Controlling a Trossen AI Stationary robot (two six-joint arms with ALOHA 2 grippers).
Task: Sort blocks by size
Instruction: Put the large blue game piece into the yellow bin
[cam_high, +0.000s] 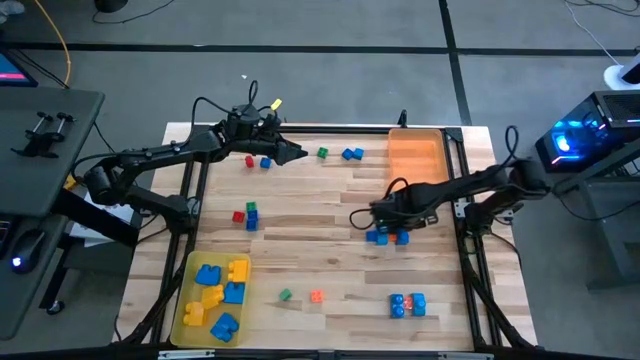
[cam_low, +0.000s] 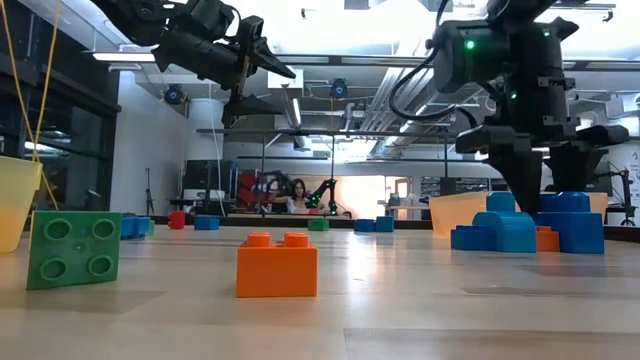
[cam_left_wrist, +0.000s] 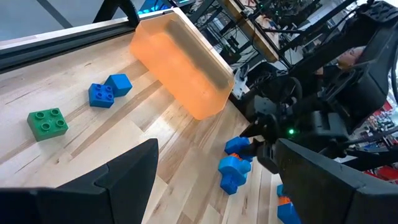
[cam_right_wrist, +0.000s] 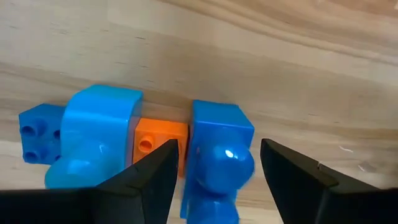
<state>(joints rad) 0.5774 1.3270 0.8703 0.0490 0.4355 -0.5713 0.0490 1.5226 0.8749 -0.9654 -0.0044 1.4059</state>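
Observation:
The fingers of my right gripper reach down around the larger blue block (cam_right_wrist: 219, 155) next to the orange cube (cam_right_wrist: 159, 138), so they would hold the block if they closed now. The gripper needs to close on it.
My right gripper (cam_high: 362, 220) is open and low over a cluster of blocks (cam_high: 385, 237) at the table's right middle. In the right wrist view its two fingers stand on either side of a larger blue block (cam_right_wrist: 221, 146). An orange cube (cam_right_wrist: 158, 140), another blue block (cam_right_wrist: 99, 124) and a small blue brick (cam_right_wrist: 37, 130) lie beside that block. My left gripper (cam_high: 290, 152) is open and empty, raised above the far left of the table; it also shows in the low view (cam_low: 270, 70).
A yellow tray (cam_high: 190, 270) at the near left holds blue and yellow blocks. An orange tray (cam_high: 415, 155) stands at the far right. Loose small blocks lie scattered: green (cam_high: 322, 153), blue (cam_high: 352, 154), red (cam_high: 238, 215), green (cam_high: 285, 295), orange (cam_high: 316, 296), and a blue group (cam_high: 407, 305).

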